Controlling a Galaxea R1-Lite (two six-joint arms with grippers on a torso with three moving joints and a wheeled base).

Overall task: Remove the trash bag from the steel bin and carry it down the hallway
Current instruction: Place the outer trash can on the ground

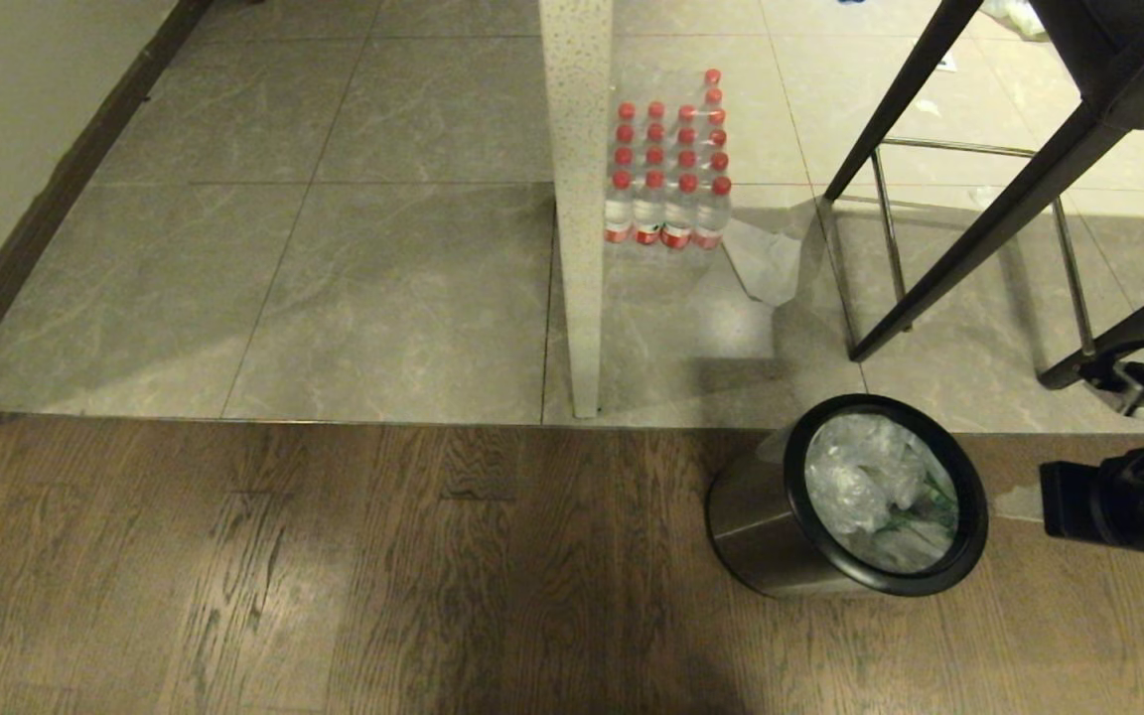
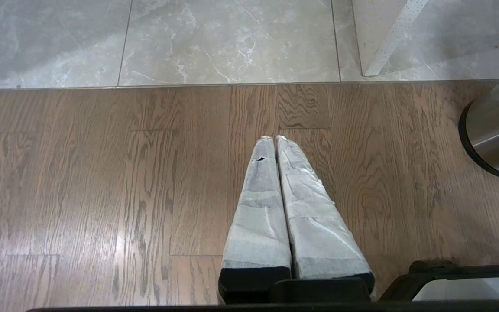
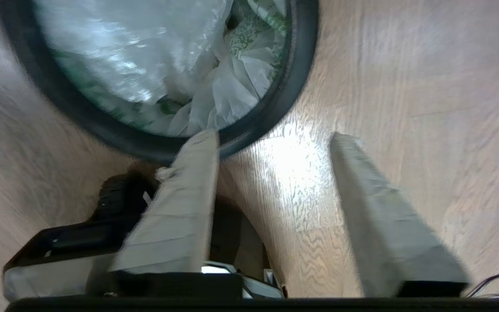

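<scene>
My right gripper should next grab the steel bin by its thick black rim, so that the trash bag is uncovered and can be removed.
The steel bin stands on the dark wood floor near the tile edge, with a thick black rim. The crinkly white trash bag with green print fills its inside. My right arm reaches in from the right, beside the bin. In the right wrist view my right gripper is open and empty over bare wood, one fingertip over the bin's rim, close to the trash bag. My left gripper is shut and empty above the wood, left of the steel bin. The hallway's grey tiles lie beyond.
A white speckled post stands on the tiles, with a pack of red-capped water bottles and a crumpled sheet beside it. Black chair legs slant behind the bin. A beige wall with a dark baseboard runs along the left.
</scene>
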